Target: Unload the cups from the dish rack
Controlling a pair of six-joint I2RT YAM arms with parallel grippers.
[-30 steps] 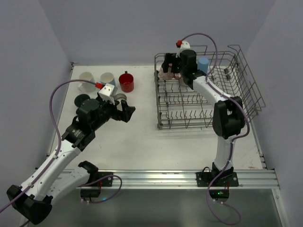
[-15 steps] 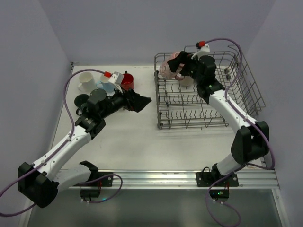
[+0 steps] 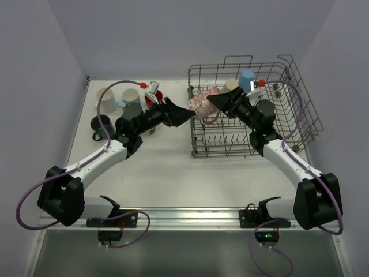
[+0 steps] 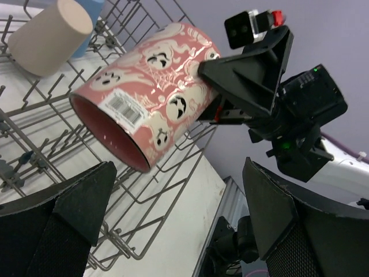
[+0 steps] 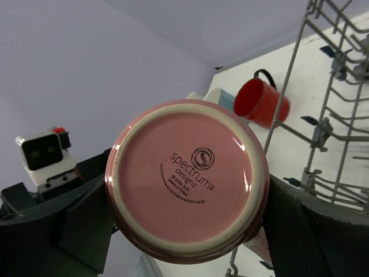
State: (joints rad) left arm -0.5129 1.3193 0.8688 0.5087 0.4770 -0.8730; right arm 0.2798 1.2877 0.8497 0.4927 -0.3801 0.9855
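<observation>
The rim of the speckled pink mug (image 3: 200,105) is beyond my left gripper's fingers, so closing now would miss. A move toward the mug's rim comes first, before closing.
My right gripper (image 3: 214,101) is shut on the speckled pink mug (image 3: 200,105) and holds it on its side over the left edge of the dish rack (image 3: 253,151). The right wrist view shows the mug's base (image 5: 187,179) between my fingers. My left gripper (image 3: 183,113) is open, just left of the mug's mouth and apart from it. In the left wrist view the mug (image 4: 147,98) lies above my spread fingers (image 4: 288,219). A beige cup (image 3: 232,86) and a blue tumbler (image 3: 248,78) stand in the rack. A white cup (image 3: 105,95), a light blue cup (image 3: 130,96), a red cup (image 3: 151,101) and a dark teal cup (image 3: 99,126) stand on the table at the left.
The rack's raised wire walls and handles (image 3: 300,86) stand along the right and back. Purple walls close in the back and both sides. My left arm (image 3: 98,158) lies across the table in front of the unloaded cups. The red cup (image 5: 262,101) shows past the rack wires.
My right arm has swung the pink mug up to the rack's left edge. My left arm has stretched right, and its open gripper has come up to the mug.
</observation>
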